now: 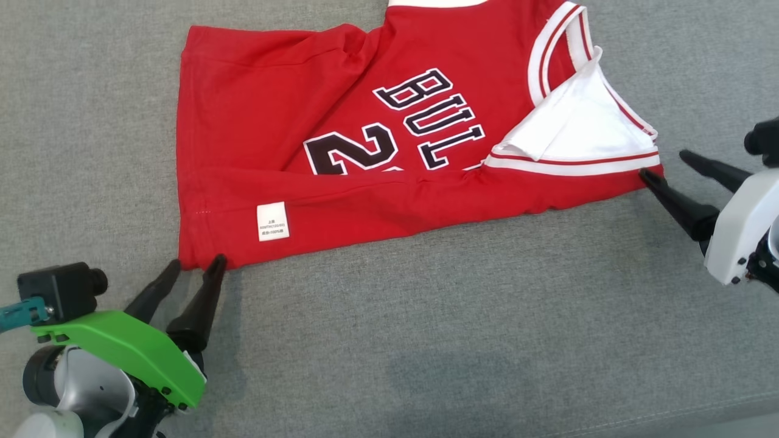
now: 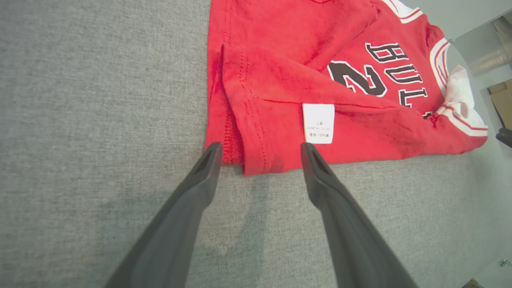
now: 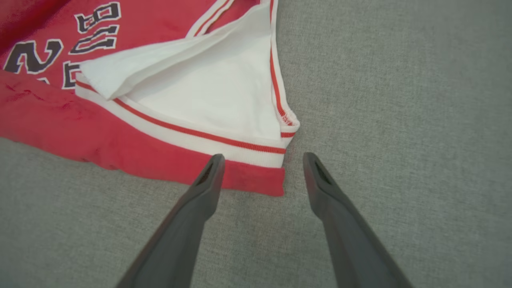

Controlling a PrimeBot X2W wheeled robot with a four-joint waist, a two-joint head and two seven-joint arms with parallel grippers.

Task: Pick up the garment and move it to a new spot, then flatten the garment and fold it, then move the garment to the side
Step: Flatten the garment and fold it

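Note:
Next, my left gripper grabs the garment by its folded hem corner, where the layers gape open while the rest lies creased and partly folded over.
The garment is a red sleeveless jersey with black-and-white lettering and white-and-red trim, lying partly folded on the grey fabric surface. Its near long edge is turned over, showing a white care label. My left gripper stands open at the jersey's near left hem corner, fingers on either side of it, nothing held. My right gripper is open at the right corner by the white inner side of the armhole, one fingertip above the red edge.
Grey fabric stretches all around the jersey, with wide free room toward me and to the left. A seam of the surface runs near the bottom right. In the left wrist view, a cardboard box stands beyond the surface's far edge.

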